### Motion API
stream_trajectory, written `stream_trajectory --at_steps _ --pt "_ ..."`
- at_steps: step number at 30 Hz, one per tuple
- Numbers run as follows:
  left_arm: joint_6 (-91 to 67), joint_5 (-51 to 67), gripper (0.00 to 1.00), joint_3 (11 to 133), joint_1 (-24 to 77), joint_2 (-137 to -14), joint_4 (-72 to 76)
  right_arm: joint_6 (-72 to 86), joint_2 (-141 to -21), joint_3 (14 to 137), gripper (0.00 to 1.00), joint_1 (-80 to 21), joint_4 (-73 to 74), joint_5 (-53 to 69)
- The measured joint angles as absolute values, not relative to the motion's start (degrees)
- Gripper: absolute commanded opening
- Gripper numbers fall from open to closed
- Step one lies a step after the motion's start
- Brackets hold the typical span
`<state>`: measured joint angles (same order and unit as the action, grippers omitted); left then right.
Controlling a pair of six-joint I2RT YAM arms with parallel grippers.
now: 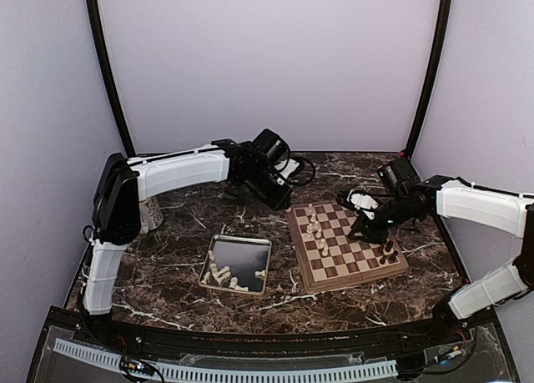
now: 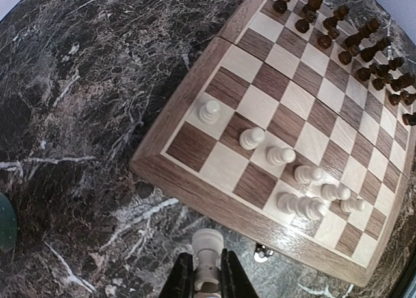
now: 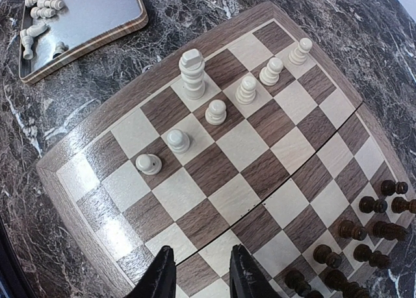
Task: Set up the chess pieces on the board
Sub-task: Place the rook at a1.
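Note:
The white piece hangs above marble, so opening now would miss the board; my left gripper moves it toward the empty dark corner square before letting go.
The board lies right of centre on the marble table, and also shows in the left wrist view and the right wrist view. Several cream-white chess pieces stand along its left side. More of them lie in the silver tray. My left gripper is shut on a white piece, holding it just off the board's far-left edge. My right gripper is open and empty above the board's middle.
Dark brown pieces stand along the board's right side. The tray with loose white pieces sits left of the board. A pale cup stands at the far left. Bare marble lies behind the board.

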<state>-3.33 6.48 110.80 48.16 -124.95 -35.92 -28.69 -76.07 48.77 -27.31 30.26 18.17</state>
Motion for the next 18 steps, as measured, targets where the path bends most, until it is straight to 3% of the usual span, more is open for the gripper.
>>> stream_trajectory --at_steps 18 --pt "-0.54 3.09 0.09 124.73 48.01 -137.73 -34.57 -28.86 -76.07 48.77 0.29 -27.31 30.26 17.93"
